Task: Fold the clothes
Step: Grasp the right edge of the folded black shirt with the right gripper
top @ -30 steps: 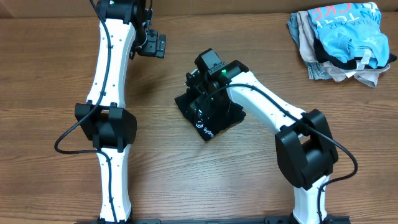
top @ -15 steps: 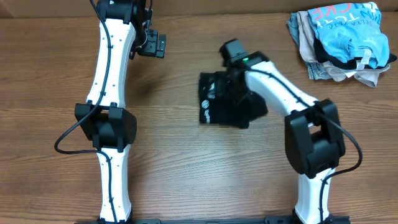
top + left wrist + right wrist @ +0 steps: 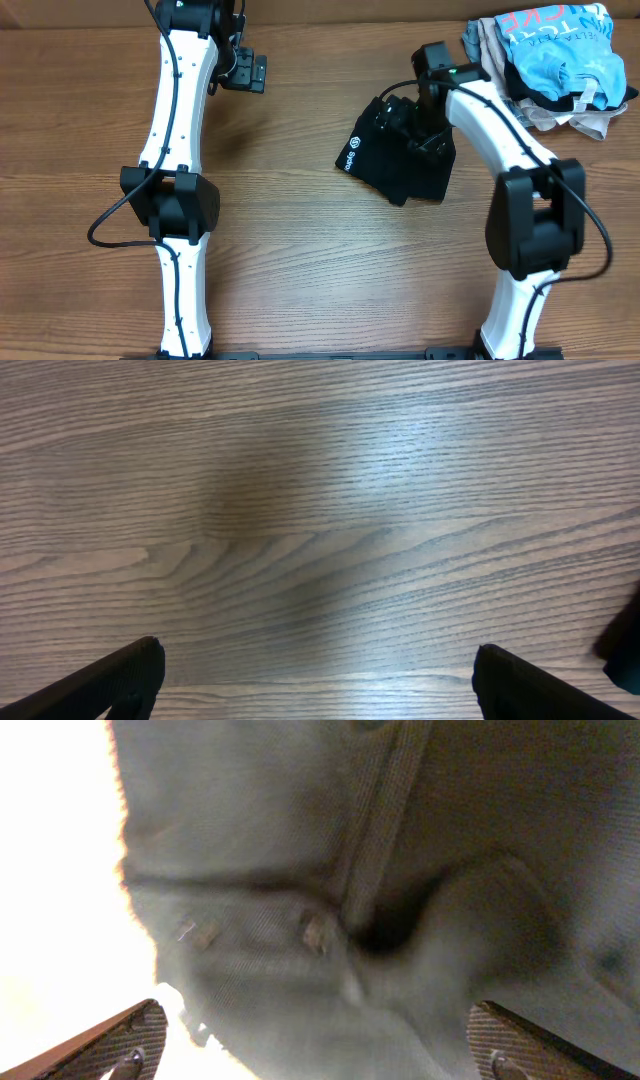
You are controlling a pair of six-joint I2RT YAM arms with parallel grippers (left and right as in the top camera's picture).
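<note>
The black T-shirt bundle needs to be stacked still folded, so next my right gripper needs to pick it up by its right side (image 3: 411,127) (image 3: 316,1018), with the folded layers together.
The black T-shirt (image 3: 398,172) lies folded into a small bundle right of the table's middle, its small round white logo (image 3: 353,158) at its left corner. My right gripper (image 3: 425,128) is down on the bundle's far side. In the right wrist view the fabric (image 3: 350,870) fills the frame, and the right gripper (image 3: 320,1045) has its jaws wide apart, open over the cloth. My left gripper (image 3: 248,72) hangs at the far left, open and empty; the left wrist view shows its jaws (image 3: 318,672) over bare wood.
A pile of other clothes (image 3: 550,65), light blue printed shirt on top with beige and grey garments under it, sits at the far right corner, close to the bundle. The wooden table (image 3: 300,270) runs under everything.
My right gripper has slid the folded black T-shirt from the table's middle to the right and a little farther back, toward the pile. The bundle turned as it went. The left arm has not moved.
</note>
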